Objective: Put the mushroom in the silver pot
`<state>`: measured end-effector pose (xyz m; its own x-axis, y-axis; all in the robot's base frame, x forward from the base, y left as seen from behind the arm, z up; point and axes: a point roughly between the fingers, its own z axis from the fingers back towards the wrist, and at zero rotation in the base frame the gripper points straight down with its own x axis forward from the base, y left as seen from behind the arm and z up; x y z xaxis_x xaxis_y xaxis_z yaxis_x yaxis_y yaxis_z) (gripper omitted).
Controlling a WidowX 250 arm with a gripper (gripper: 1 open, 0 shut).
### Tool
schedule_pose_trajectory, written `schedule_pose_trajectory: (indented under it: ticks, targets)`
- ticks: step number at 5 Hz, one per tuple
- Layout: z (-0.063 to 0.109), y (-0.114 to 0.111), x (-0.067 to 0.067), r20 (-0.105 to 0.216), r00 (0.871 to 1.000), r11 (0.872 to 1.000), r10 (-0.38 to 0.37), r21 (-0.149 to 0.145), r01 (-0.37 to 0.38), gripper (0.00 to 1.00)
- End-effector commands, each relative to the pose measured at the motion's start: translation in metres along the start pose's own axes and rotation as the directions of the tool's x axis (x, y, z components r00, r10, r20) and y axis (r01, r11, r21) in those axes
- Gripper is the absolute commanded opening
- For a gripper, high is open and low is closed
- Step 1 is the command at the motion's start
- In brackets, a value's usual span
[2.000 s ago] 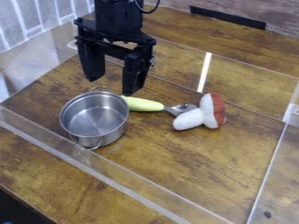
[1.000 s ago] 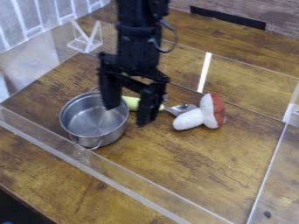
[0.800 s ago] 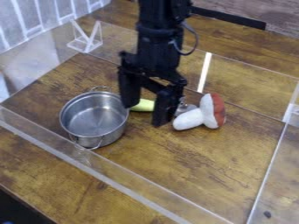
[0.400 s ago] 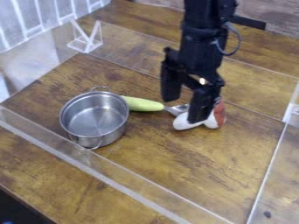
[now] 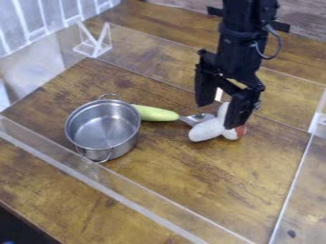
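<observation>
I should put the mushroom in the silver pot, so next I need to grab the mushroom's (image 5: 211, 132) reddish-brown cap (image 5: 237, 132) with my gripper.
The mushroom (image 5: 211, 132) lies on its side on the wooden table, white stem pointing left and reddish-brown cap to the right, partly hidden behind my gripper. My gripper (image 5: 222, 107) hangs just above it, open, with one dark finger (image 5: 204, 91) on the left and the other over the cap. Nothing is held between the fingers. The silver pot (image 5: 103, 129) stands empty to the left, well apart from the gripper.
A metal spoon with a yellow-green handle (image 5: 158, 114) lies between the pot and the mushroom. Clear acrylic walls (image 5: 152, 210) fence the table's front and sides. A white streak shows on the clear wall behind the mushroom, and a small white stand (image 5: 91, 40) sits at the back left.
My gripper has swung from above the pot rightward across the spoon and now hovers over the mushroom, still open. Pot, spoon and mushroom have stayed put.
</observation>
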<state>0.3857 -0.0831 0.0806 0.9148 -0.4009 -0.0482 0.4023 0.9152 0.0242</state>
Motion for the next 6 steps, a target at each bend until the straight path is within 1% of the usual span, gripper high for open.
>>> schedule_pose_trajectory:
  ticks: [1,2,3,4,5,6]
  targets:
    - [0.009,0.011,0.018,0.075,0.997,1.0,-0.013,0.026,0.011,1.0]
    - [-0.005,0.011,0.03,0.082,0.995,0.998,-0.052,0.035,0.049,0.0]
    - [-0.025,0.014,0.05,0.08,0.996,0.999,-0.035,0.041,0.032,1.0]
    - [-0.034,0.016,0.065,0.076,0.997,0.999,-0.008,0.032,0.006,1.0]
    - [-0.032,0.025,0.07,0.071,0.997,1.0,-0.015,0.022,0.014,1.0]
    - [-0.031,0.033,0.067,0.068,0.998,1.0,-0.015,-0.007,0.016,1.0]
